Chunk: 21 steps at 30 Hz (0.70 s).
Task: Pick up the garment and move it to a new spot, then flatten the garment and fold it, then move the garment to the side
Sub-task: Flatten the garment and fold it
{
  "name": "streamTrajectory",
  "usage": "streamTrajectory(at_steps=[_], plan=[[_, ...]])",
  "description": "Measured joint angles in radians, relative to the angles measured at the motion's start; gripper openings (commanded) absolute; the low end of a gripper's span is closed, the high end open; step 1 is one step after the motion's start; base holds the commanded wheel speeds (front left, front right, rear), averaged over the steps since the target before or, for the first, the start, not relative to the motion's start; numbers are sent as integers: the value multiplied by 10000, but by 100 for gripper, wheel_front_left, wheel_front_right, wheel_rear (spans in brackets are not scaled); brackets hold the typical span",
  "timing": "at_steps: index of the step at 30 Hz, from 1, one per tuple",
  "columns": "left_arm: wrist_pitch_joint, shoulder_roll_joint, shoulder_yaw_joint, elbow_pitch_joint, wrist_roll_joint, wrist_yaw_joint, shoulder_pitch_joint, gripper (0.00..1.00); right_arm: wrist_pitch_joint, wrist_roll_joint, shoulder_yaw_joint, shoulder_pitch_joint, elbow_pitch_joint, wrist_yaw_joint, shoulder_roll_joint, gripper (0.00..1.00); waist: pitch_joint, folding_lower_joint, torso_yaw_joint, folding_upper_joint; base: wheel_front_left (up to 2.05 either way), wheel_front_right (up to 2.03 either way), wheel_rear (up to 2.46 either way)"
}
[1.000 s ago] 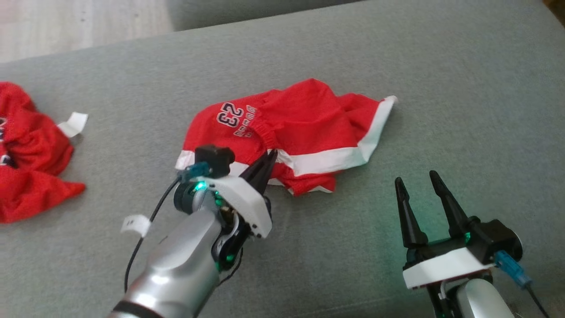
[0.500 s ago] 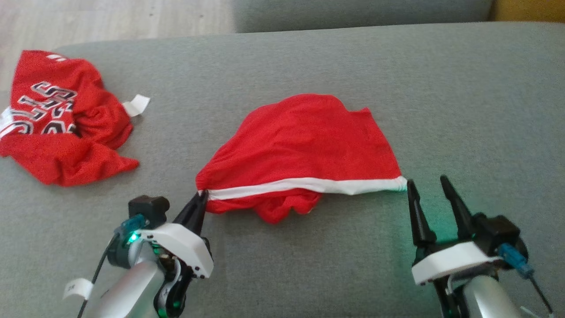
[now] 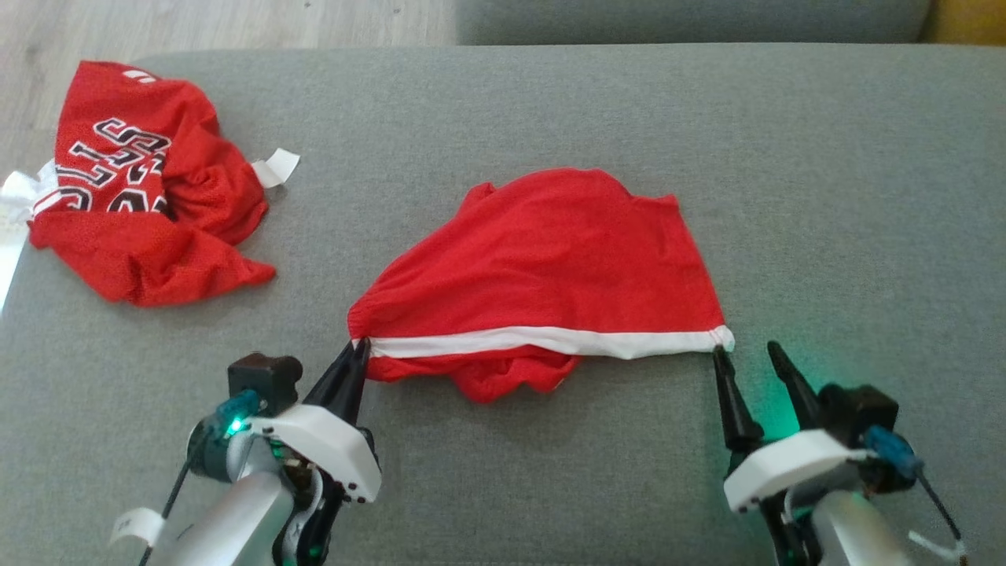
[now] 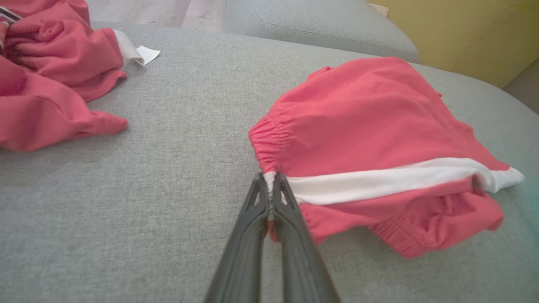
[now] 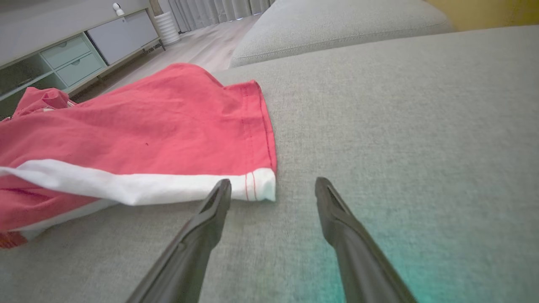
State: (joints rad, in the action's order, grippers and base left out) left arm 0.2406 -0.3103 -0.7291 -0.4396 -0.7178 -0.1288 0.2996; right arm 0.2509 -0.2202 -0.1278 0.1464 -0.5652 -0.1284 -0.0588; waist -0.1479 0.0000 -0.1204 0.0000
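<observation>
The right gripper grabs the garment by the white hem corner (image 3: 722,338) (image 5: 263,184) next, where the garment's edge stands up a little while the red cloth behind lies flat.
The garment (image 3: 550,267) is a pair of red shorts with a white stripe, lying spread on the grey cushion (image 3: 550,102) in the middle of the head view. My left gripper (image 3: 357,350) is shut on the garment's near left corner, at the gathered waistband end of the stripe (image 4: 269,179). My right gripper (image 3: 747,354) stands open just short of the near right corner (image 5: 261,185), its left fingertip (image 5: 223,187) almost touching the white hem. A bunched fold of the garment (image 4: 421,231) hangs below the stripe.
A second red garment with black and white lettering (image 3: 134,196) lies crumpled at the far left of the cushion, a white tag (image 3: 275,167) beside it. Another cushion (image 5: 337,25) lies behind. Wooden floor and a low cabinet (image 5: 76,50) show beyond.
The camera swung. My left gripper pulled the garment's corner toward me, flipping it so the printed number is hidden and the stripe runs along the near edge. The right gripper now sits by the right corner.
</observation>
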Motion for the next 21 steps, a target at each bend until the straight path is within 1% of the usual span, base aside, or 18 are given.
streamTrajectory(at_steps=[5,10,11,12,13,15,18,21], plan=[[-10,17,-61,6,125,-35,28,0,0,27,79,494,-543,0,4,100,-165,0,-137,0,0,0,0],[-10,69,-132,-4,157,-19,217,0,2,305,50,763,-1202,0,12,100,-274,0,-246,0,0,0,0],[-10,79,-136,-10,171,-17,248,0,10,355,46,826,-1300,0,12,89,-292,0,-264,0,0,0,0],[-10,86,-148,-25,201,-8,282,0,33,376,38,912,-1384,0,10,72,-308,0,-279,0,0,0,0],[-10,96,-157,-38,209,27,327,0,48,405,13,996,-1465,0,8,59,-321,0,-295,0,0,0,0],[-10,123,-167,-71,209,56,394,0,50,489,-38,1149,-1661,0,10,0,-326,0,-321,0,0,0,0],[-4,130,-173,-140,219,58,405,0,56,543,-146,1173,-1760,0,19,0,-240,0,-326,0,0,0,0],[40,90,-98,-48,445,63,395,0,44,679,-96,1025,-1317,0,23,0,-64,0,-255,0,0,0,0]])
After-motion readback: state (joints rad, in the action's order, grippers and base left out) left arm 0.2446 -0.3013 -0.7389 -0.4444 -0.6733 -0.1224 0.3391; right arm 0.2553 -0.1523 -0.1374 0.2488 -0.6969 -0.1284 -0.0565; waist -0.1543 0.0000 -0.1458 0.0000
